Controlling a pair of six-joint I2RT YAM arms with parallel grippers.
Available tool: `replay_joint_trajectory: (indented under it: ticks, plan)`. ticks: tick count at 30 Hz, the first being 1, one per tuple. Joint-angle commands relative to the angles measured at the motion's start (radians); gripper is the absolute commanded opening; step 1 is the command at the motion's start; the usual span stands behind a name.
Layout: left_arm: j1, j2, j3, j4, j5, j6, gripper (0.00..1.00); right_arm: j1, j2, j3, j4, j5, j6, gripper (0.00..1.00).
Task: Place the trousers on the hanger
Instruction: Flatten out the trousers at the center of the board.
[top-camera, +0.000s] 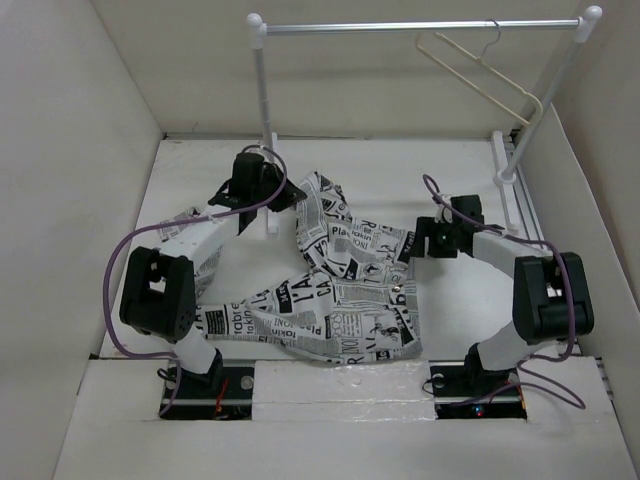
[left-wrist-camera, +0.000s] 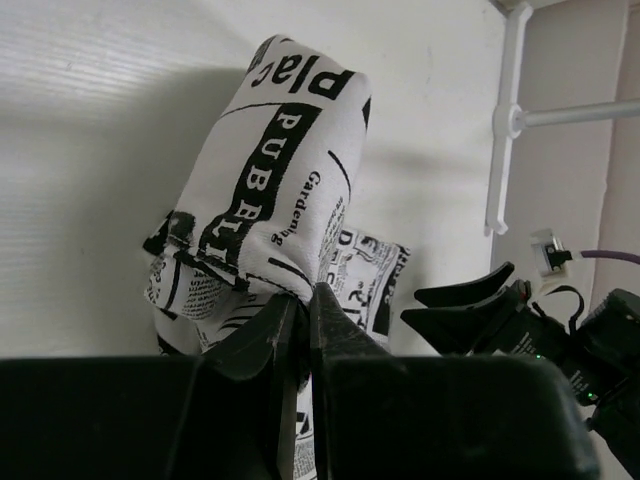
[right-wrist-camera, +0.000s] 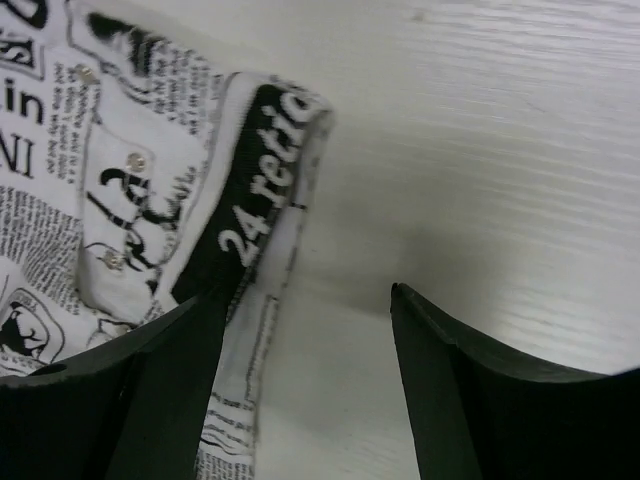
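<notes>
My left gripper already holds a trouser leg that is still bunched up and needs to be straightened, so I will next grab the trousers (top-camera: 350, 285) at the waistband edge (top-camera: 408, 247) with my right gripper.
The newspaper-print trousers (top-camera: 350, 285) lie crumpled on the table between my arms. My left gripper (top-camera: 288, 196) is shut on a fold of the trousers at their far end. In the left wrist view the jaws (left-wrist-camera: 302, 300) pinch the cloth (left-wrist-camera: 270, 170), which bulges above them. My right gripper (top-camera: 412, 243) is open at the trousers' right edge. In the right wrist view (right-wrist-camera: 305, 300) the waistband edge (right-wrist-camera: 250, 230) lies by the left finger, with bare table between the fingers. The cream hanger (top-camera: 480, 70) hangs on the rail at the far right, away from both grippers.
The white-posted clothes rail (top-camera: 420, 27) stands at the back, its left post (top-camera: 265, 130) just behind my left gripper. Its right foot (top-camera: 508, 180) lies near the right wall and shows in the left wrist view (left-wrist-camera: 505, 120). White walls enclose the table.
</notes>
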Motion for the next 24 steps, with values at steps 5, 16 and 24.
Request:
replay_joint_trajectory:
  ticks: [5,16,24]
  plan:
    - [0.003,-0.080,-0.054,-0.022,-0.062,0.008,0.00,0.135,0.087,0.042,0.151,-0.135,0.048,0.72]
    - [0.003,-0.268,0.033,-0.301,-0.325,0.099,0.00,0.186,0.011,0.065,0.213,-0.053,0.122,0.00]
    - [0.003,-0.503,0.291,-0.524,-0.523,0.145,0.08,0.123,-0.337,0.082,-0.051,0.045,0.059,0.00]
